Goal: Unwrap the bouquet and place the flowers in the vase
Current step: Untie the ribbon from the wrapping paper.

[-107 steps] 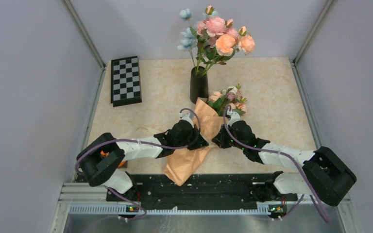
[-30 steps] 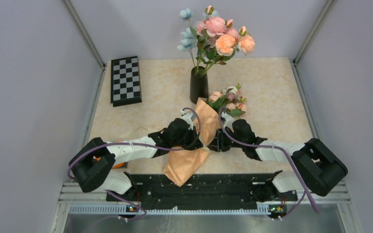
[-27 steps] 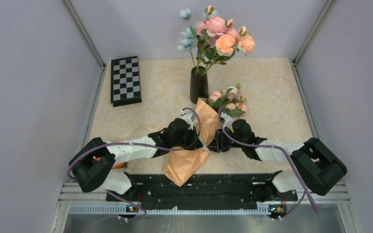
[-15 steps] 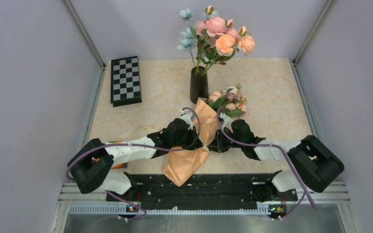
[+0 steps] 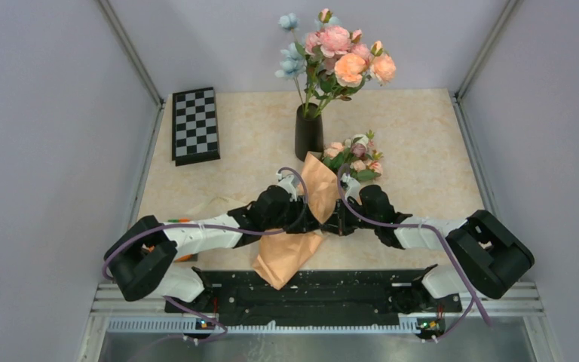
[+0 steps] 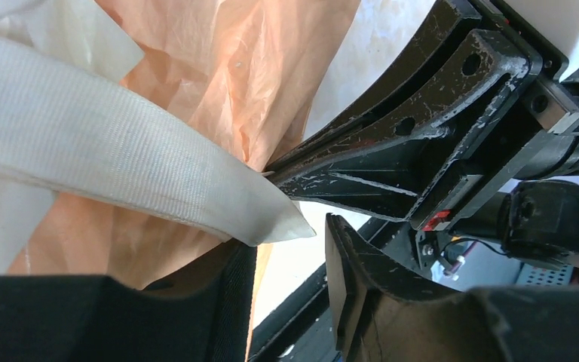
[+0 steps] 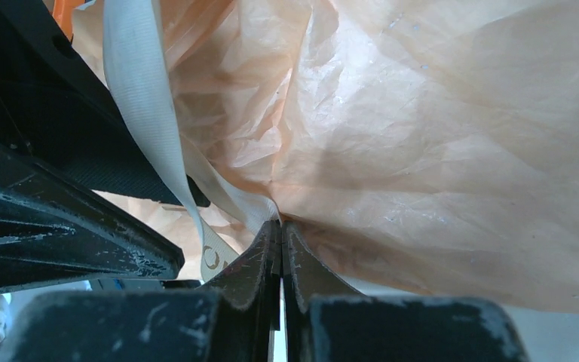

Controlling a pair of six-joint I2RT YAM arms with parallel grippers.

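My left gripper is about to reach the white ribbon (image 6: 105, 158) and take hold of a folded loop (image 6: 280, 224) of it, so the peach paper will be free to be unwrapped.
The bouquet lies on the table, its roses (image 5: 354, 158) pointing to the far right and its peach paper cone (image 5: 301, 234) trailing toward the near edge. A white ribbon (image 6: 105, 158) crosses the paper (image 6: 234, 68). My left gripper (image 5: 310, 219) stands open at the cone's waist; in the left wrist view its jaws (image 6: 290, 241) are apart, with the ribbon's end lying loose just above them. My right gripper (image 5: 333, 220) meets it from the right, shut (image 7: 281, 226) on the ribbon (image 7: 139, 90) where it comes off the paper (image 7: 437, 151). The black vase (image 5: 308, 134) stands just behind the bouquet.
A taller bunch of pink, orange and pale-blue flowers (image 5: 339, 53) fills the vase. A folded checkerboard (image 5: 194, 124) lies at the far left. A black rail (image 5: 301, 290) runs along the near edge, under the cone's tail. Grey walls close in both sides.
My left gripper has opened and let the ribbon go. My right gripper has shut on the ribbon. Both arms have hardly moved.
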